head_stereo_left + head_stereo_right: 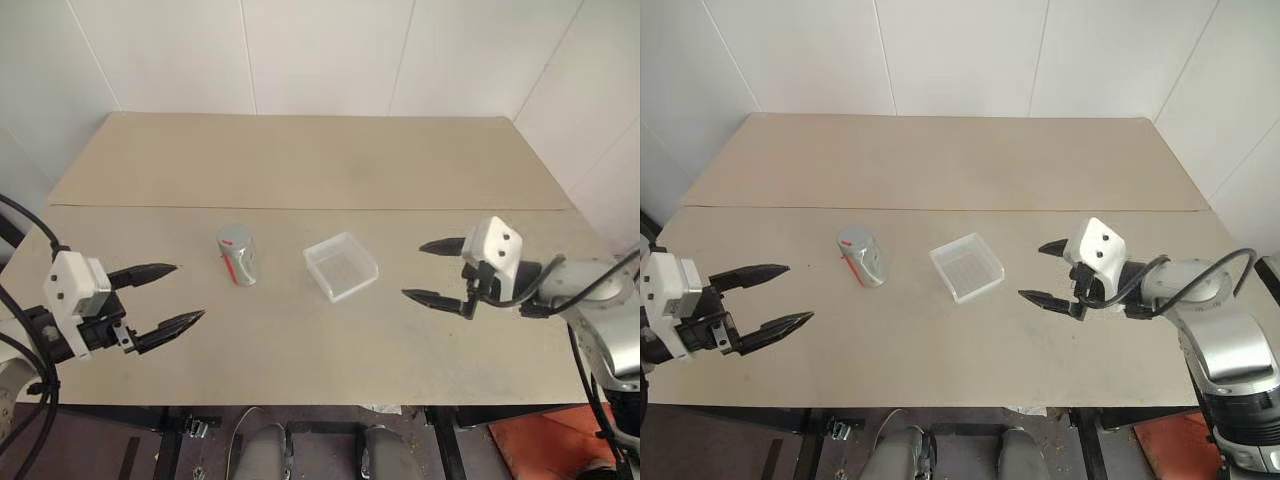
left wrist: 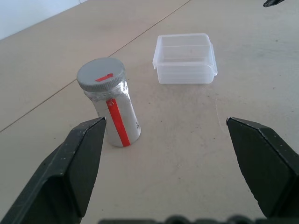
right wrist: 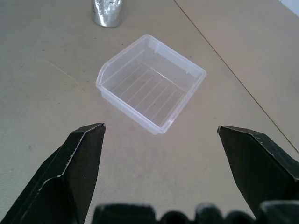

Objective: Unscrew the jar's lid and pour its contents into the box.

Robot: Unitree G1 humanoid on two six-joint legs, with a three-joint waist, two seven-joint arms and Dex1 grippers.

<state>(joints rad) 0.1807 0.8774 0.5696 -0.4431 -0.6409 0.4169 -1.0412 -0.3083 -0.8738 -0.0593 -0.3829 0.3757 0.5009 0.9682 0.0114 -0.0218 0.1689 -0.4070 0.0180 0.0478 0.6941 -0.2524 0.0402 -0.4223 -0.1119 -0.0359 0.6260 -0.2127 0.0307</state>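
The jar should be grabbed next with my left gripper by its silvery body (image 1: 240, 262) (image 2: 122, 119), so that its lid stays free to unscrew.
The jar (image 1: 238, 256) stands upright on the table, silvery-grey with a red stripe down its side, and its grey lid (image 2: 101, 74) is screwed on top. Just to its right lies the box (image 1: 340, 265), a shallow clear plastic tray with nothing in it. My left gripper (image 1: 165, 297) hovers open to the left of the jar, fingers pointing toward it with a gap between. My right gripper (image 1: 432, 270) hovers open to the right of the box, pointing at it. Both wrist views show wide-spread black fingers (image 2: 77, 158) with nothing between them.
The pale wooden table (image 1: 300, 160) has a seam running across it behind the jar and box. White walls close in behind and to the right. The table's front edge (image 1: 300, 405) lies just below my grippers.
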